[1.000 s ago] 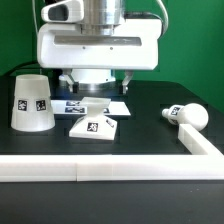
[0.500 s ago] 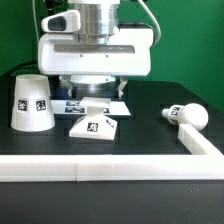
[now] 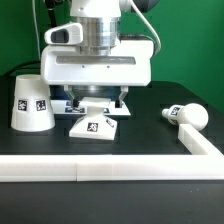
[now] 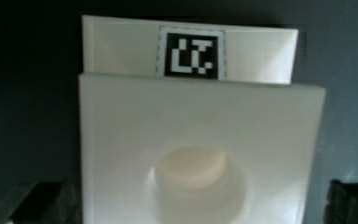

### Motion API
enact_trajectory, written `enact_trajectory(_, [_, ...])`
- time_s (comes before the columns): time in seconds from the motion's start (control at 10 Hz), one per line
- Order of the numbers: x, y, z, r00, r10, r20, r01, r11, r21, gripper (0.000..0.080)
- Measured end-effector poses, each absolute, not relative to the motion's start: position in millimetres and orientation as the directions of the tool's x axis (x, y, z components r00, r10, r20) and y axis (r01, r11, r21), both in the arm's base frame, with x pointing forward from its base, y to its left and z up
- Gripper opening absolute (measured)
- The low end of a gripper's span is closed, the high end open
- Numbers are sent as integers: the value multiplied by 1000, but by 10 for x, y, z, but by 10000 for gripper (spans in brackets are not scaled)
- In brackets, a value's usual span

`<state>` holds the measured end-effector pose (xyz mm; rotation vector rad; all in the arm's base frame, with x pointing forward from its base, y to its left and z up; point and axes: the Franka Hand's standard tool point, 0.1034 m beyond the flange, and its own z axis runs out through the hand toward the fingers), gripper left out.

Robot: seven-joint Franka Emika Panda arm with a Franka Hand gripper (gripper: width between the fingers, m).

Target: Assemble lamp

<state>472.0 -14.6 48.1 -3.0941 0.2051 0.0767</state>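
I need to close my gripper on the lamp base now, because my fingers are on either side of its upper block in the wrist view. Closing now would hold it.
The lamp base (image 3: pixel 95 125) lies on the black table in the middle, marker facing front. The cup-like shade (image 3: pixel 30 102) stands at the exterior view's left. The bulb (image 3: pixel 186 116) lies on its side at the exterior view's right. My gripper (image 3: pixel 100 103) hangs directly over the back of the base, open, with one finger on each side of it. In the wrist view the base (image 4: pixel 194 120) fills the picture, with its marker and round socket showing. The dark fingertips (image 4: pixel 51 203) sit wide apart at either side of it. My gripper (image 4: pixel 197 205) holds nothing.
The marker board (image 3: pixel 62 103) lies behind the base, partly hidden by the base and the gripper's fingers. A white rail (image 3: pixel 100 170) runs along the table's front, and a white block (image 3: pixel 200 145) forms a corner at the exterior view's right, just in front of the bulb.
The arm has moved down and back, so the gripper now stands over the base. Base, shade and bulb have not moved.
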Motion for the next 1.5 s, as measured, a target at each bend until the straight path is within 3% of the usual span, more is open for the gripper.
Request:
enact_trajectory(0.2, [4717,-136,475,990,-130,-53,-132,-991,-36,699])
enact_trajectory(0.3, [4717,-119,475,991,-126,-53,-128,-991,-36,591])
enact_trajectory(0.4, [4719,-119,475,991,-124,-53,-126,-991,-37,534])
enact_trajectory(1.0, [4727,-102,474,992,-115,-53,-117,-992,-37,534])
enact_trajectory(1.5, [5259,281,482,999,-33,-3,-33,-998,-58,535])
